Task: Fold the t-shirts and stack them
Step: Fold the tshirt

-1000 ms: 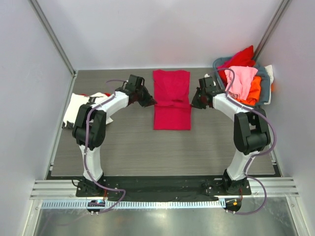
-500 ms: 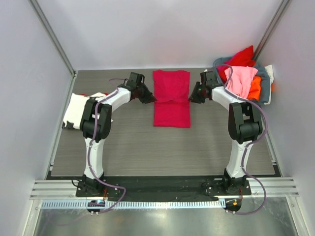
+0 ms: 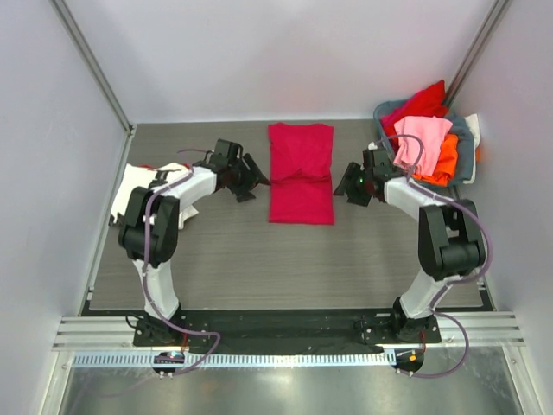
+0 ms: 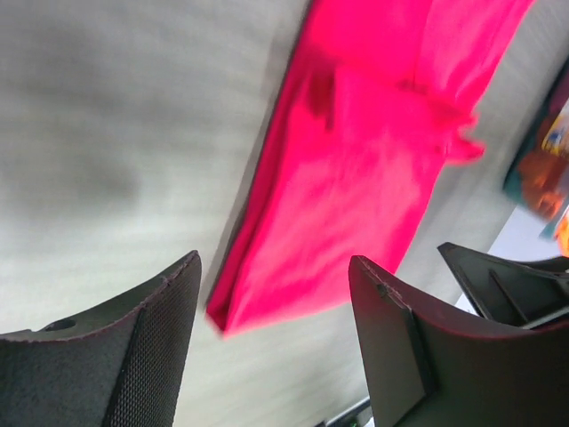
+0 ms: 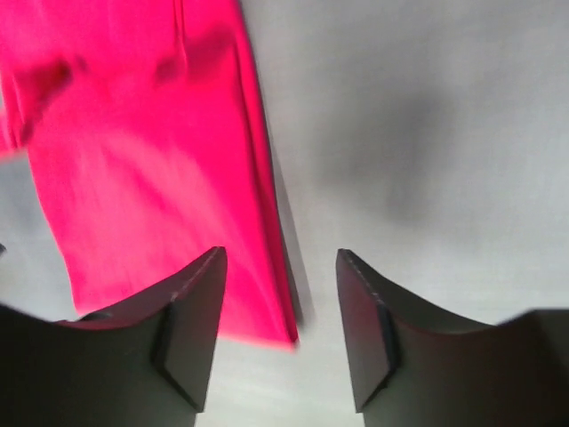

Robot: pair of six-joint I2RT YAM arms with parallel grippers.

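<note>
The left gripper grabs its near-end corner [image 3: 272,220] next, opposite the right gripper's corner, to fold the crimson-magenta t-shirt [image 3: 301,173] evenly.
A plain crimson-magenta t-shirt [image 3: 301,173] lies folded into a long strip at the middle of the table. It also fills the left wrist view [image 4: 373,151] and the right wrist view [image 5: 133,151]. My left gripper [image 3: 249,176] hovers just off its left edge, open and empty [image 4: 274,262]. Just off the shirt's right edge my right gripper [image 3: 347,183] is open too, holding nothing [image 5: 280,253]. A white t-shirt [image 3: 136,192] with dark markings lies at the table's left edge under the left arm. Red, pink and orange t-shirts [image 3: 423,143] are heaped in the basket.
The grey-blue basket [image 3: 467,147] sits at the table's back right corner beside the right arm. White walls and metal posts close in the table on three sides. Bare wood-grain tabletop [image 3: 285,259] stretches between the shirt and the arm bases.
Both grippers went from shut at the crimson shirt's side edges to open, letting go of the cloth, and drew back sideways from it. The shirt stays folded in place.
</note>
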